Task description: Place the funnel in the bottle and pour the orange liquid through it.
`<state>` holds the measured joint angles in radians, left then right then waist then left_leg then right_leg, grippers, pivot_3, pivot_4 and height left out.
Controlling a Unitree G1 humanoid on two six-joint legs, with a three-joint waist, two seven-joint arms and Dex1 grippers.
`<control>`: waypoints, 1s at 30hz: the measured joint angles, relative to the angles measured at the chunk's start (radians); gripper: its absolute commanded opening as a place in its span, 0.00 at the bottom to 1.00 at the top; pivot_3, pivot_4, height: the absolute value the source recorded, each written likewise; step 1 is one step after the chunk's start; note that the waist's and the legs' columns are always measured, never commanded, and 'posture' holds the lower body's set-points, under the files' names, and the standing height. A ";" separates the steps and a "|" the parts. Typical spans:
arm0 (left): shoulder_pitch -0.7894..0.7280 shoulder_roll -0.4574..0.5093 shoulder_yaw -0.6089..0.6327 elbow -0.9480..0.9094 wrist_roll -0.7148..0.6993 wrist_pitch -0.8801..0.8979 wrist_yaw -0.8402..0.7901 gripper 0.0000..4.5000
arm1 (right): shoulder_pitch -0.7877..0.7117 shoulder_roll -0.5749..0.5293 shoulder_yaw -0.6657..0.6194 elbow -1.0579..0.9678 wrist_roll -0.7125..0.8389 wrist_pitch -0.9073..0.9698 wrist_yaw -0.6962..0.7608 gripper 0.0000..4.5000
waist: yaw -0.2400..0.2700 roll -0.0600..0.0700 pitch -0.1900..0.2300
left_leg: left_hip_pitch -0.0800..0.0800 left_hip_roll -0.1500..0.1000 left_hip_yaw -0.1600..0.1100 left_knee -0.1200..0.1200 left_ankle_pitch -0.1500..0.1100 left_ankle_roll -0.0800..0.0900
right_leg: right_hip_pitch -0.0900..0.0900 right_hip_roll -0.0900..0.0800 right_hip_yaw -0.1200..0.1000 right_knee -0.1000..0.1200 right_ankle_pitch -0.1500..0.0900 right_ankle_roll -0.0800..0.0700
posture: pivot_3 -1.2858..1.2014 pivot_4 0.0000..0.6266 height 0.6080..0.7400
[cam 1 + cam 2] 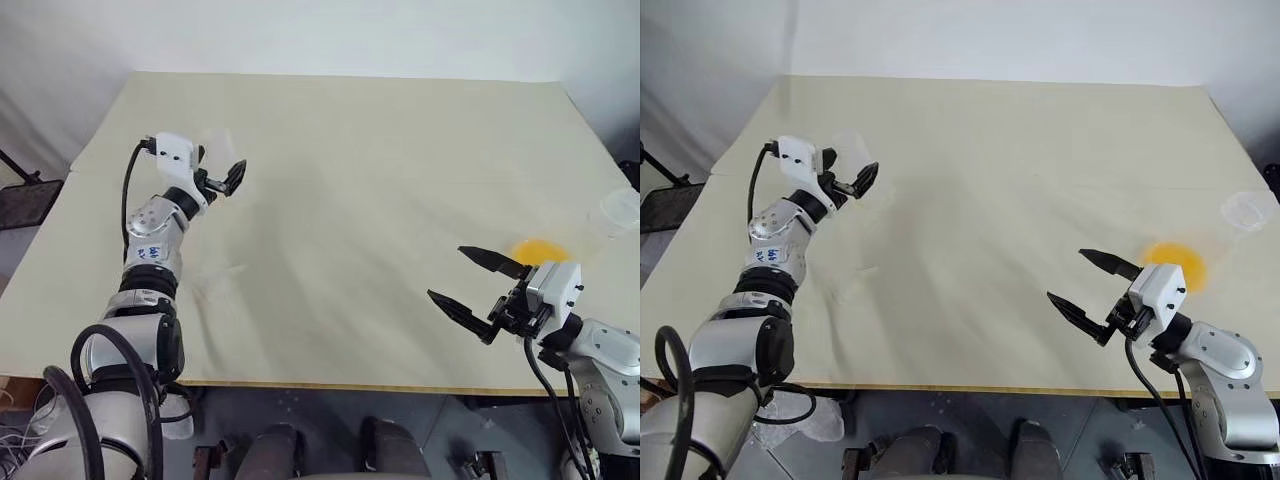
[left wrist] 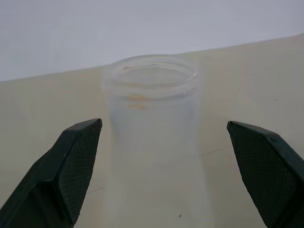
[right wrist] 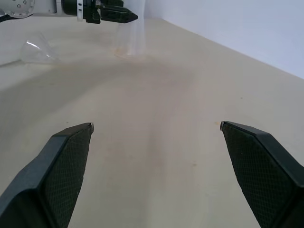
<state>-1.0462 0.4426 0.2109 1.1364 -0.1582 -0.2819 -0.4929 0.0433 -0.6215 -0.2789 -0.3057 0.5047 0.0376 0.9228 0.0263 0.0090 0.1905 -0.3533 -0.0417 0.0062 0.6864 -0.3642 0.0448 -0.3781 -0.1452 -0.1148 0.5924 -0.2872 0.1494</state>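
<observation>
The bottle's neck [image 2: 154, 121] is between both left fingers, so I will close and catch the bottle.
The clear bottle [image 2: 152, 137] stands upright at the table's far left, faint against the surface, also seen as bottle [image 1: 850, 152]. My left gripper [image 2: 164, 123] is open, and the bottle's neck stands between its fingers without touching them. The small clear funnel [image 3: 35, 50] lies on its side on the table nearer than the bottle, faintly visible as funnel [image 1: 855, 285]. The orange liquid [image 1: 543, 249] is a bright patch at the right, just beyond my right gripper [image 1: 446, 272]. That gripper is open, holds nothing and points left across the table.
A clear round-rimmed vessel [image 1: 615, 214] sits by the table's right edge beside the orange patch; I cannot tell whether the liquid lies inside it. The cream tabletop [image 1: 370, 170] stretches between the two arms. A dark object [image 1: 25, 200] stands off the table's left side.
</observation>
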 measured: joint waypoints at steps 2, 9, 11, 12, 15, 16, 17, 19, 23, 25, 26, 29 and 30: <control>-0.016 -0.002 0.000 0.021 0.005 -0.007 0.004 1.00 | -0.006 0.003 0.001 0.003 -0.004 -0.001 0.000 1.00 | 0.000 0.000 0.000 | 0.000 0.000 0.000 0.000 0.000 0.000 | 0.000 0.000 0.000 0.000 0.000 0.000 | 0.52 0.24 1.00; -0.074 -0.005 -0.001 0.093 0.038 -0.013 0.057 0.66 | -0.022 0.011 0.003 0.019 -0.014 -0.016 -0.002 1.00 | 0.001 0.000 0.000 | 0.000 0.000 0.000 0.000 0.000 0.000 | 0.000 0.000 0.000 0.000 0.000 0.000 | 0.52 0.24 1.00; -0.075 -0.005 0.000 0.096 0.042 -0.012 0.060 0.53 | -0.021 0.012 0.003 0.019 -0.014 -0.016 -0.004 1.00 | 0.000 0.000 0.000 | 0.000 0.000 0.000 0.000 0.000 0.000 | 0.000 0.000 0.000 0.000 0.000 0.000 | 0.52 0.24 1.00; -0.075 -0.005 0.001 0.096 0.042 -0.012 0.059 0.51 | -0.021 0.012 0.003 0.019 -0.014 -0.017 -0.005 1.00 | 0.000 0.000 0.000 | 0.000 0.000 0.000 0.000 0.000 0.000 | 0.000 0.000 0.000 0.000 0.000 0.000 | 0.52 0.24 1.00; -0.076 -0.004 0.003 0.098 0.044 -0.011 0.052 0.51 | -0.020 0.013 0.003 0.019 -0.017 -0.017 -0.007 1.00 | 0.000 0.000 0.000 | 0.000 0.000 0.000 0.000 0.000 0.000 | 0.000 0.000 0.000 0.000 0.000 0.000 | 0.52 0.24 1.00; -0.077 -0.003 0.003 0.098 0.044 -0.010 0.051 0.51 | -0.020 0.013 0.003 0.019 -0.018 -0.018 -0.008 1.00 | 0.000 0.000 0.000 | 0.000 0.000 0.000 0.000 0.000 0.000 | 0.000 0.000 0.000 0.000 0.000 0.000 | 0.52 0.24 1.00; -0.078 -0.002 0.003 0.098 0.045 -0.007 0.046 0.51 | -0.020 0.013 0.003 0.019 -0.019 -0.018 -0.009 1.00 | 0.000 0.000 0.000 | 0.000 0.000 0.000 0.000 0.000 0.000 | 0.000 0.000 0.000 0.000 0.000 0.000 | 0.52 0.24 1.00; -0.084 0.005 0.003 0.099 0.046 0.002 0.023 0.51 | -0.020 0.013 0.003 0.019 -0.020 -0.018 -0.012 1.00 | 0.000 0.000 0.000 | 0.000 0.000 0.000 0.000 0.000 0.000 | 0.000 0.000 0.000 0.001 0.000 0.000 | 0.52 0.24 1.00; -0.105 -0.001 0.015 0.066 -0.003 0.014 -0.165 0.51 | -0.019 0.012 -0.001 0.019 -0.016 -0.017 -0.012 1.00 | 0.002 0.000 0.000 | -0.003 0.000 0.000 0.003 0.000 0.000 | -0.001 0.000 -0.002 0.001 0.000 0.000 | 0.52 0.24 1.00; -0.126 -0.018 0.017 0.021 -0.038 0.023 -0.270 0.51 | -0.019 0.009 -0.003 0.019 -0.007 -0.015 -0.010 1.00 | 0.002 0.000 0.000 | -0.006 0.000 0.000 0.006 0.000 0.000 | -0.001 0.000 -0.004 0.000 0.000 0.000 | 0.52 0.24 1.00; -0.137 -0.025 0.016 -0.002 -0.050 0.028 -0.309 0.51 | -0.016 0.007 -0.005 0.019 -0.003 -0.013 -0.005 1.00 | 0.001 0.000 0.000 | -0.006 0.000 0.000 0.006 0.000 0.000 | -0.001 0.000 -0.004 0.001 0.000 0.001 | 0.52 0.24 1.00; -0.158 -0.052 -0.001 -0.088 -0.079 0.069 -0.435 0.51 | 0.013 -0.023 -0.021 0.010 0.032 0.008 0.017 1.00 | 0.001 0.000 0.000 | -0.006 0.000 0.000 0.006 0.000 0.000 | -0.001 0.000 -0.004 0.001 0.001 0.001 | 0.52 0.24 1.00; -0.158 -0.060 -0.013 -0.117 -0.086 0.080 -0.478 0.51 | 0.023 -0.032 -0.030 0.003 0.041 0.016 0.024 1.00 | 0.000 0.000 0.000 | -0.006 0.000 0.000 0.006 0.000 0.000 | -0.001 0.000 -0.004 0.001 0.001 0.001 | 0.52 0.24 1.00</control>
<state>-1.2044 0.3824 0.1981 1.0195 -0.2442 -0.2021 -0.9712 0.0660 -0.6539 -0.3093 -0.3032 0.5453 0.0535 0.9466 0.0263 0.0086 0.1907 -0.3594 -0.0420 0.0064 0.6927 -0.3642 0.0453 -0.3789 -0.1452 -0.1184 0.5929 -0.2867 0.1504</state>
